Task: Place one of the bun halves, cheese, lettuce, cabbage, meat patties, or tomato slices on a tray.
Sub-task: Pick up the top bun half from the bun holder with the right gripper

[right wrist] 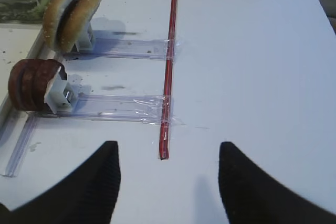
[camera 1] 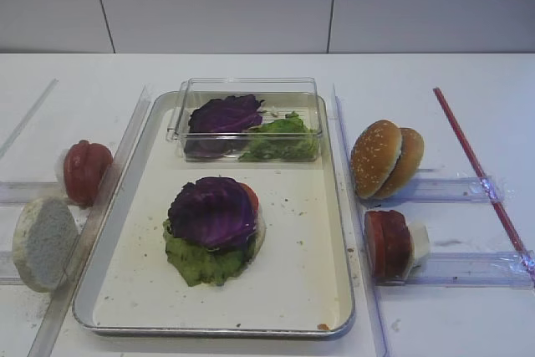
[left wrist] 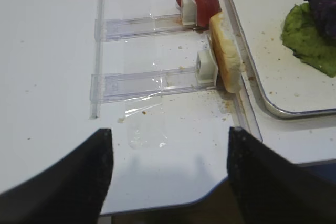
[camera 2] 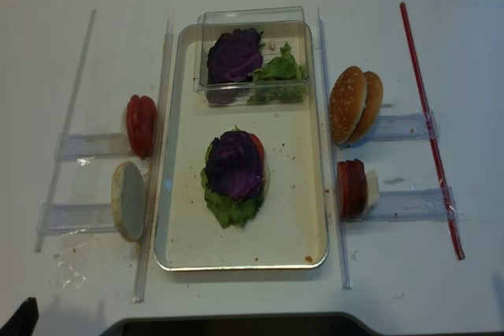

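Note:
My right gripper is to pinch the sesame bun half across its narrow upper rim [camera 2: 361, 87] next, as the bun half stands on edge with its broad seeded side [camera 2: 346, 106] sideways.
The silver tray [camera 1: 341, 232] holds a stack of lettuce [camera 1: 205, 258] and a tomato slice [camera 1: 251, 196], with a cabbage leaf [camera 1: 213, 211] on top. Two sesame bun halves [camera 1: 386, 159] stand on edge in a rack right of the tray, and meat patties [camera 1: 386, 244] stand in the rack nearer me. Left of the tray stand more tomato slices [camera 1: 85, 170]. Cheese is out of view. My right gripper [right wrist: 168, 148] is open over bare table, right of the patties [right wrist: 34, 84]. My left gripper [left wrist: 170, 132] is open and holds nothing, near the table's front edge.
A clear plastic box [camera 1: 247, 119] of cabbage and lettuce sits at the tray's far end. A pale floury flat bun half [camera 1: 43, 242] leans in the left rack. Clear plastic rails [camera 1: 451, 269] and a red strip [camera 1: 476, 165] are taped to the table.

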`<state>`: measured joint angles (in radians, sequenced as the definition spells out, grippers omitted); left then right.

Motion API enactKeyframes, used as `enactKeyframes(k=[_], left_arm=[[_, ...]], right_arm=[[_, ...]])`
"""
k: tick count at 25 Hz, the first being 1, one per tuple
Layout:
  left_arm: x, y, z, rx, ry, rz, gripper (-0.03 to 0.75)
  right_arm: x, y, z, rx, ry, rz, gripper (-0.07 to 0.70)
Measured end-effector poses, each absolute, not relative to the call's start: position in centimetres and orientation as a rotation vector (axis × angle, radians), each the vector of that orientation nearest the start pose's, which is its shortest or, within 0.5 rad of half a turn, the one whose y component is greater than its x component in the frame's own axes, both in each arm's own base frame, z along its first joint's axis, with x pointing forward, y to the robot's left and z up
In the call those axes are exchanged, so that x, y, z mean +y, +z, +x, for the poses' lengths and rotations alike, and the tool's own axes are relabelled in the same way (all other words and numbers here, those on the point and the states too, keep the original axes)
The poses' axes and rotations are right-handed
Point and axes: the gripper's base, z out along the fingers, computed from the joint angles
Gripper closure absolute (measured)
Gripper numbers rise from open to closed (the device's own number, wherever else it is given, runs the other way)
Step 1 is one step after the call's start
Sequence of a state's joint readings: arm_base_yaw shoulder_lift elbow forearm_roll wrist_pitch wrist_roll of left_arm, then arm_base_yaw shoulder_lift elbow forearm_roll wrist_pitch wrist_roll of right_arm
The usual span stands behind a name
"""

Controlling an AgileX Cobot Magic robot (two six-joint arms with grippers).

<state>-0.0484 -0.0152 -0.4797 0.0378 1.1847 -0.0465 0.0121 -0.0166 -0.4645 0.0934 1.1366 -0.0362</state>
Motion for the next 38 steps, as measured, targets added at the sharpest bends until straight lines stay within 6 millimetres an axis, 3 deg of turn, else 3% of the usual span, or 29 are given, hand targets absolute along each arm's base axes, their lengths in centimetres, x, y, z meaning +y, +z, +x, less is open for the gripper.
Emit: enactKeyframes(k=[14,18,23,33,38], left_arm=[[0.4,26.2,-1.1,2.173,-0.008,-0.002,0.287],[0.4,26.2,-1.1,2.173,-0.008,-0.002,0.286],[0.4,26.2,-1.1,2.173,-0.008,-0.002,0.286],[0.4,26.2,-1.1,2.173,-0.008,-0.002,0.287],[0.4,26.2,-1.1,2.173,-0.008,-0.002,0.287]], right_arm=[[0.8,26.2,-0.7,2.136,0.1,-0.059,0.195],[0.8,26.3,-0.7,2.126,0.101,-0.059,0.159],[0.8,27.3,-0.6,2.072,0.102,-0.056,0.111],[0.9,28.1,1.2,2.092,0.12,-0.046,0.106],[0.9,29.9,1.6,2.063,0.125,-0.046,0.106]])
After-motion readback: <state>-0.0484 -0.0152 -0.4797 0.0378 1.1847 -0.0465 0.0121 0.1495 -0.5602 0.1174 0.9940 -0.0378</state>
